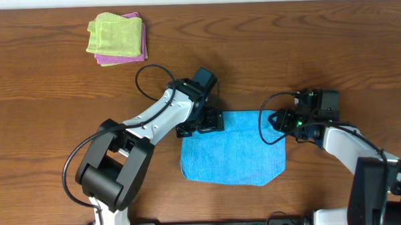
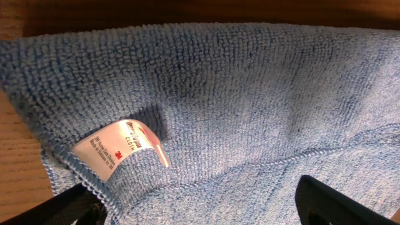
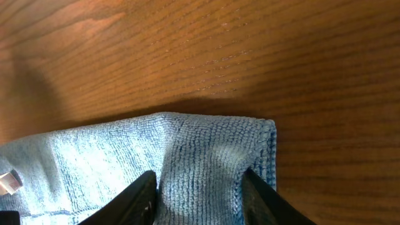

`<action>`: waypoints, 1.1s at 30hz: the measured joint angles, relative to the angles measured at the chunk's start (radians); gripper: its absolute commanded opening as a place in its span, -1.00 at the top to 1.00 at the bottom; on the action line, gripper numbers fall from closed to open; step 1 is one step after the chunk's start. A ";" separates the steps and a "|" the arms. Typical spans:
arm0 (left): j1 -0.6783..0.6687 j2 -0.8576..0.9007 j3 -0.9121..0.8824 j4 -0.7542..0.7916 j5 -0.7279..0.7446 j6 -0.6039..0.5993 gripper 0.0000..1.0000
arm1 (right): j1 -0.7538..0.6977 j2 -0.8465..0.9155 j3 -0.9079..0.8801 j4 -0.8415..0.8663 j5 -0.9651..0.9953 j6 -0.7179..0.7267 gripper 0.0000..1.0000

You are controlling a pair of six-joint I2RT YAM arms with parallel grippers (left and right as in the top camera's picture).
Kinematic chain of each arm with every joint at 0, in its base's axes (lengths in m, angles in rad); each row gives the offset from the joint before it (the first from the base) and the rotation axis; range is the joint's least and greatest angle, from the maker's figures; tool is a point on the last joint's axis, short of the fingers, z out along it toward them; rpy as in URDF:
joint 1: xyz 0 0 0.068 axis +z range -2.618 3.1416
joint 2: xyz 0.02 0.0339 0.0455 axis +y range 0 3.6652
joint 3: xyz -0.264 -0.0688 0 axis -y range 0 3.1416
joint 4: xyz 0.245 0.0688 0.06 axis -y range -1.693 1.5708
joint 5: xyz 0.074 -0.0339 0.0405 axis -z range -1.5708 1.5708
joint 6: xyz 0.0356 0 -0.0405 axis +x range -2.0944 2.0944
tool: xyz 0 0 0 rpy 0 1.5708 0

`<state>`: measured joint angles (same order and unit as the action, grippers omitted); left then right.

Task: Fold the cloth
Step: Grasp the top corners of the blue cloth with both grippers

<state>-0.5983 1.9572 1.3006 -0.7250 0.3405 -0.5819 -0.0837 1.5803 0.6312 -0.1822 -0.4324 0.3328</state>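
Note:
Both fingers of my left gripper reach the sky-blue cloth's surface on either side of the cloth's hem point(image 2: 181, 186) by the white label point(image 2: 122, 147), so it is time to close.
The sky-blue cloth point(image 1: 232, 155) lies flat on the wooden table, near the front centre. My left gripper point(image 1: 201, 122) is over its far left corner. In the left wrist view its fingers point(image 2: 194, 203) are spread wide and open, with the cloth point(image 2: 237, 94) and its white label point(image 2: 122, 147) beneath them. My right gripper point(image 1: 286, 121) is at the far right corner. In the right wrist view its fingers point(image 3: 197, 187) are closed in on a raised ridge of the cloth point(image 3: 206, 150) by the hemmed corner.
A folded light green cloth on a pink one point(image 1: 116, 36) lies at the far left of the table. Black cables loop beside both arms. The table's front edge runs just below the cloth.

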 measured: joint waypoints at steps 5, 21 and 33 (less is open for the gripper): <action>0.000 0.000 0.000 0.000 -0.003 -0.006 -0.40 | 0.000 0.006 0.002 0.010 0.000 0.000 0.25; 0.000 0.000 -0.001 0.013 -0.004 -0.016 0.88 | 0.000 0.024 0.002 0.016 0.005 0.015 0.97; 0.021 0.000 -0.001 0.042 -0.003 -0.018 0.88 | 0.000 -0.004 0.009 0.014 -0.046 0.015 0.97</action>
<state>-0.5770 1.9572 1.2999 -0.6830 0.3370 -0.5995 -0.0837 1.5761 0.6403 -0.1680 -0.4786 0.3481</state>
